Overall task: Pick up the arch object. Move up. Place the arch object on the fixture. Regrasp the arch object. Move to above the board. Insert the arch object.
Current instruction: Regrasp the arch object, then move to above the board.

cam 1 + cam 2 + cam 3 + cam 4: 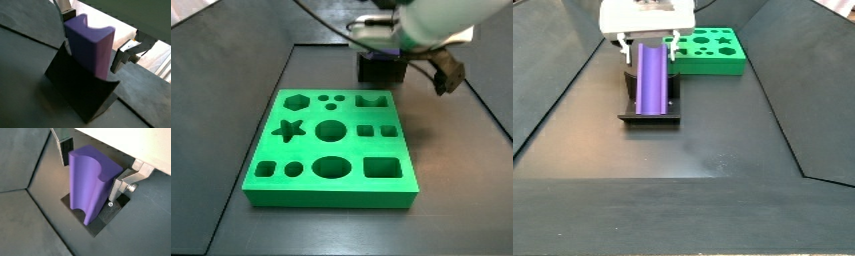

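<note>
I should next grab the purple arch object by its exposed upper end (91,32) with my gripper, because the dark fixture (75,87) holds its lower part.
The purple arch object (90,47) (87,183) (651,78) stands on end on the dark fixture (75,87) (100,223) (647,118), its U-shaped channel facing sideways. My gripper (95,35) (92,168) (649,55) straddles it from above and is open. One silver finger (124,54) (119,187) stands on each side, with a thin gap to the piece. In a side view the gripper (388,50) hides the arch above the fixture (378,70). The green board (331,140) (714,48) lies beside the fixture.
Dark floor panels slope up as walls (553,110) on both sides of the work area. The board's cut-outs, star, hexagon, circles, squares and arch, all show as open holes. A cable (318,20) trails behind the arm.
</note>
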Controlling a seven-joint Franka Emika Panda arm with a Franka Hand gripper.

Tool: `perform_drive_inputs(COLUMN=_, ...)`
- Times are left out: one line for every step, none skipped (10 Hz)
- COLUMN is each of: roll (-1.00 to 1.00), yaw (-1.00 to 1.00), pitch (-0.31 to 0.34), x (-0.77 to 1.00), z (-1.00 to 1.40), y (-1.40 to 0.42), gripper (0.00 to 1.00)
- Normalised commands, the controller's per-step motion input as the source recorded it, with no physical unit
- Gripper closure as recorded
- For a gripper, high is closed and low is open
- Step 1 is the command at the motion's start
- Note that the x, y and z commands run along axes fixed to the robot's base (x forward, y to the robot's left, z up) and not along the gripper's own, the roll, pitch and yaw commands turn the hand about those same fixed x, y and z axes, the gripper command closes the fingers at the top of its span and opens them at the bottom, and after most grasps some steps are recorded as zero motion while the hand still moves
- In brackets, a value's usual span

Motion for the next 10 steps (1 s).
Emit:
perform_drive_inputs(roll=0.0, yaw=0.0, pitch=0.0, x=0.0, z=0.0, y=0.0, gripper=1.0)
perform_drive_inputs(roll=0.06, yaw=-0.17, pitch=0.078, x=0.11, z=1.0, y=0.17, gripper=1.0)
perform_drive_inputs(roll=0.06, yaw=-0.17, pitch=0.077, x=0.11, z=1.0, y=0.17, gripper=1.0)
perform_drive_inputs(roll=0.03, yaw=-0.12, pitch=0.094, x=0.1, z=1.0, y=0.16, gripper=1.0)
perform_drive_inputs(roll=0.03, yaw=-0.1, pitch=0.107, x=0.09, z=1.0, y=0.15, gripper=1.0)
perform_drive_inputs(roll=-0.01, yaw=-0.04, pitch=0.134, x=0.08, z=1.0, y=0.14, gripper=1.0)
perform_drive_inputs(roll=-0.02, yaw=-0.01, pitch=0.144, x=0.08, z=1.0, y=0.14, gripper=1.0)
perform_drive_inputs(roll=-0.04, yaw=0.03, pitch=0.153, x=0.07, z=1.0, y=0.12, gripper=1.0)
perform_drive_inputs(roll=-0.04, yaw=0.06, pitch=0.15, x=0.07, z=1.0, y=0.11, gripper=1.0)
perform_drive_inputs(roll=-0.04, yaw=0.08, pitch=0.15, x=0.07, z=1.0, y=0.11, gripper=1.0)
